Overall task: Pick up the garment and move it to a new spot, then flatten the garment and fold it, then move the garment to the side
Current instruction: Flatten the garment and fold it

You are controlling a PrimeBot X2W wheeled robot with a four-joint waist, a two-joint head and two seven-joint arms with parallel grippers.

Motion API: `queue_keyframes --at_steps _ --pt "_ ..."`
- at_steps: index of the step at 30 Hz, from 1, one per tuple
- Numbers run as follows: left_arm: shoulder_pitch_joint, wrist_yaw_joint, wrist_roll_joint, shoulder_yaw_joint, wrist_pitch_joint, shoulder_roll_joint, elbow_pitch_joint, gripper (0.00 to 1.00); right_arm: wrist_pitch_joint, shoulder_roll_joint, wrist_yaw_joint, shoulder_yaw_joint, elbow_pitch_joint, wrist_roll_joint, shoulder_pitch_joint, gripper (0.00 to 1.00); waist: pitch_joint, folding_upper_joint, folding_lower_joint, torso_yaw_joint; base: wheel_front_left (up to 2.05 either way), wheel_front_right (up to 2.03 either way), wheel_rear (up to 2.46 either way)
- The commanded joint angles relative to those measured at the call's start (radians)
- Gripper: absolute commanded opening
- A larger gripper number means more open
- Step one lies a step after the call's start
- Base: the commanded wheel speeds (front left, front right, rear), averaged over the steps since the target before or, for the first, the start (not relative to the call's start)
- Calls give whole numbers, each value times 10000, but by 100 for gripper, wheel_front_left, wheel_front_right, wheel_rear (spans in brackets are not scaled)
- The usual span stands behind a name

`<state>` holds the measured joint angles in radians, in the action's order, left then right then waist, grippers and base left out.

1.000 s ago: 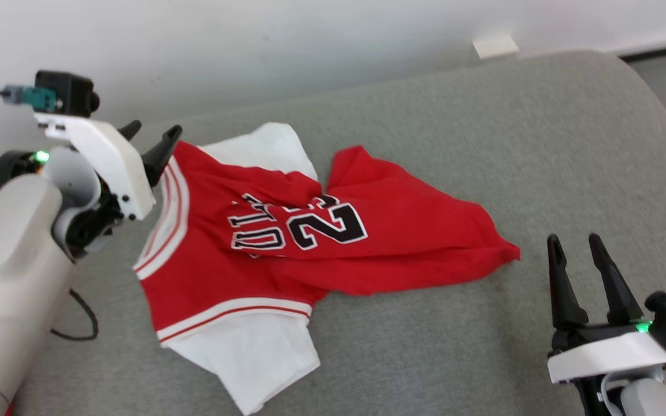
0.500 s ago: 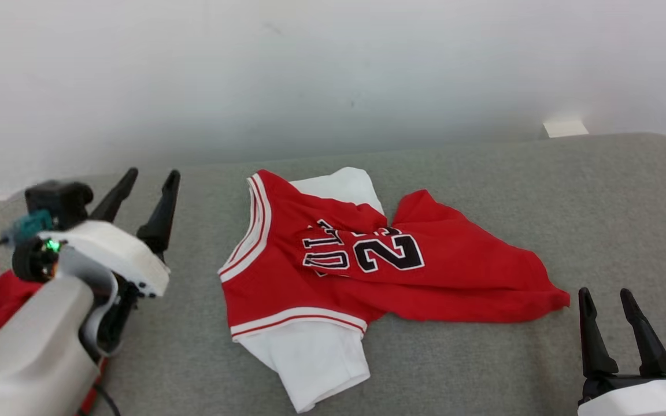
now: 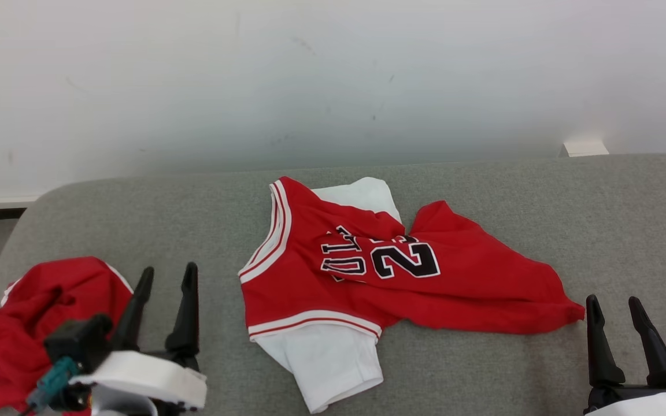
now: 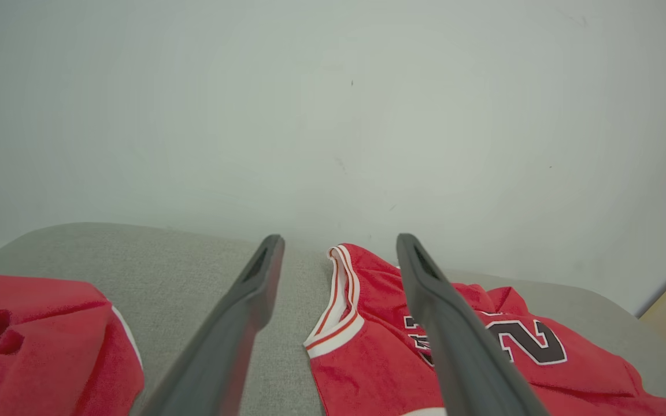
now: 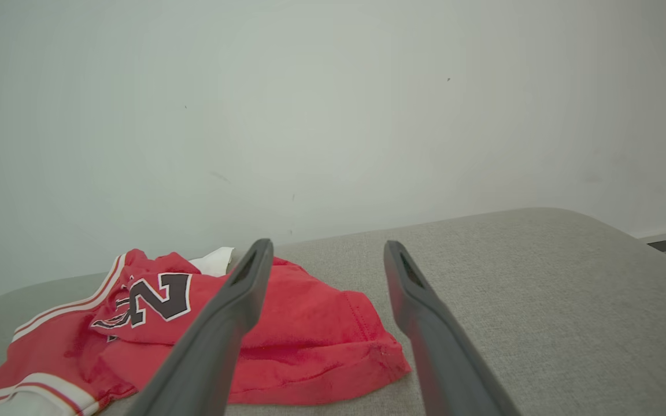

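Observation:
The garment's red hem corner is bunched up into a narrow point, and its numbered panel (image 3: 414, 260) is creased and folded over. My right gripper needs to grab that corner next.
The garment (image 3: 367, 277) is a red jersey with white sleeves and a black number. It lies crumpled and partly folded over itself in the middle of the grey cushion (image 3: 541, 219). My left gripper (image 3: 169, 270) stands open to the left of the garment's striped edge, apart from it, holding nothing. My right gripper (image 3: 613, 300) is open just right of the garment's red corner and is empty too. In the left wrist view the garment (image 4: 379, 323) lies ahead between and right of the left gripper (image 4: 340, 238). From the right wrist the garment (image 5: 310, 329) shows ahead-left of the right gripper (image 5: 328, 244).
A second red cloth (image 3: 38, 312) is bunched at the cushion's near left end, beside my left gripper; it also appears in the left wrist view (image 4: 38, 341). A pale wall (image 3: 333, 86) rises right behind the cushion. Bare grey cushion stretches to the right.
The head camera has tilted up and shifted. My left gripper has drawn back from the garment's collar to the lower left, still open. The bunched red cloth has come into view.

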<state>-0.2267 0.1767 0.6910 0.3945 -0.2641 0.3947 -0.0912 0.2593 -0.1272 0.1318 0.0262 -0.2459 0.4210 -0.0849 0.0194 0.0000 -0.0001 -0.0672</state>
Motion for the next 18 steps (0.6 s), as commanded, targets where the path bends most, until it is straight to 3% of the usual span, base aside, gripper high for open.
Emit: queue_keyframes --at_steps 1,7,18 --pt "674 -91 -626 -431 -1 -364 240 100 29 25 -21 -50 145 -115 166 100 -75 0 1 58 0 0 0" --pt "1642 -638 -2020 -1247 -1 -1298 236 100 52 69 -21 38 532 -322 289 100 -132 0 1 197 0 0 0" --pt "1719 -1724 -3269 -2297 -2 -2472 -552 100 58 93 -21 213 754 -528 499 100 -166 0 1 234 0 0 0"
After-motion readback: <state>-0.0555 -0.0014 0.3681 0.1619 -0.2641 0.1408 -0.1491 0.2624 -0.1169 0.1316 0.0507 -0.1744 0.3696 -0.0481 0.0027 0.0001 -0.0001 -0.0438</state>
